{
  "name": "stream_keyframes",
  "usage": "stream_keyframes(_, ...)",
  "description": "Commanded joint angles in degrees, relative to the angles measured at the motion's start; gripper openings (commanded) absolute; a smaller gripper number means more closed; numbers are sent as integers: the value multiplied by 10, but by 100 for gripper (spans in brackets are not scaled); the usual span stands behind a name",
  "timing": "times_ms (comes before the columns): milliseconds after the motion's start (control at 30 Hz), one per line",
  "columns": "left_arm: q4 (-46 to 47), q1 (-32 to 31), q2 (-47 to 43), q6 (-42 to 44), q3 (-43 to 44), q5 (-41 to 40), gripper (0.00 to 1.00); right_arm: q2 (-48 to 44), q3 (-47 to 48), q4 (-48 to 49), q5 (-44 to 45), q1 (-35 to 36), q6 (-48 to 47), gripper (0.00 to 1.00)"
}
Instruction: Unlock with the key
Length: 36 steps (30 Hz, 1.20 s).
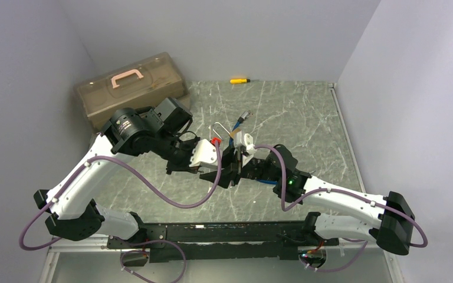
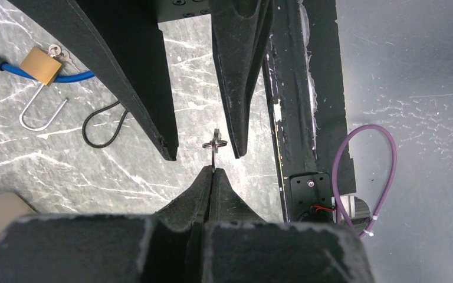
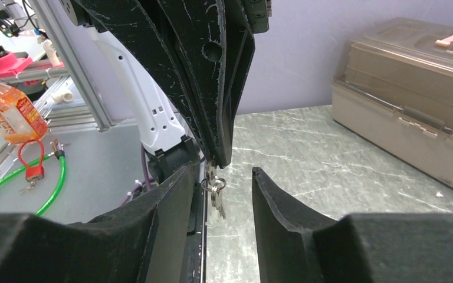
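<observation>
The key has its ring end (image 3: 214, 184) between the fingers of my right gripper. My right gripper should close now. Closing now would hold the key.
My left gripper (image 2: 213, 169) is shut on a small silver key (image 2: 214, 154); its ring (image 2: 215, 142) sticks out past the fingertips. In the right wrist view the key ring with a second key (image 3: 216, 191) hangs from the left gripper's fingers, between my right gripper's (image 3: 223, 171) open fingers, touching neither. Both grippers meet at the table's middle: left gripper (image 1: 217, 172), right gripper (image 1: 236, 168). The brass padlock (image 2: 41, 65) lies on the table on a blue cable (image 2: 9, 66). Its silver shackle (image 2: 38, 112) shows in the top view (image 1: 219, 126) too.
A brown toolbox (image 1: 131, 88) with a pink handle stands at the back left and also shows in the right wrist view (image 3: 413, 106). A yellow screwdriver (image 1: 239, 80) lies at the back edge. A black cord loop (image 2: 103, 124) lies near the padlock. The black base rail (image 2: 298, 88) runs along the near edge.
</observation>
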Motion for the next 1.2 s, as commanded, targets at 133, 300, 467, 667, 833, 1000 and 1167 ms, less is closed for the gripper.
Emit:
stream_keyframes(133, 1, -4, -5, -10, 18, 13, 0, 7, 30, 45, -15, -1, 14, 34)
stream_keyframes(300, 0, -3, -6, -10, 19, 13, 0, 17, 32, 48, -21, -1, 14, 8)
stream_keyframes(467, 0, -3, -8, -10, 18, 12, 0, 17, 35, 22, -29, -2, 9, 0)
stream_keyframes(667, 0, -3, -7, -9, 20, 15, 0, 16, 45, -22, -35, -16, 20, 0)
stream_keyframes(833, -4, -3, -3, 1, 26, 8, 8, 31, 73, -68, -44, -31, 50, 0)
stream_keyframes(1000, 16, 5, -11, 12, 13, 1, 26, 19, 65, -64, -61, -52, 91, 0)
stream_keyframes(1167, 50, 56, -20, 9, 15, 25, 67, -9, 47, -77, -82, -90, 141, 0)
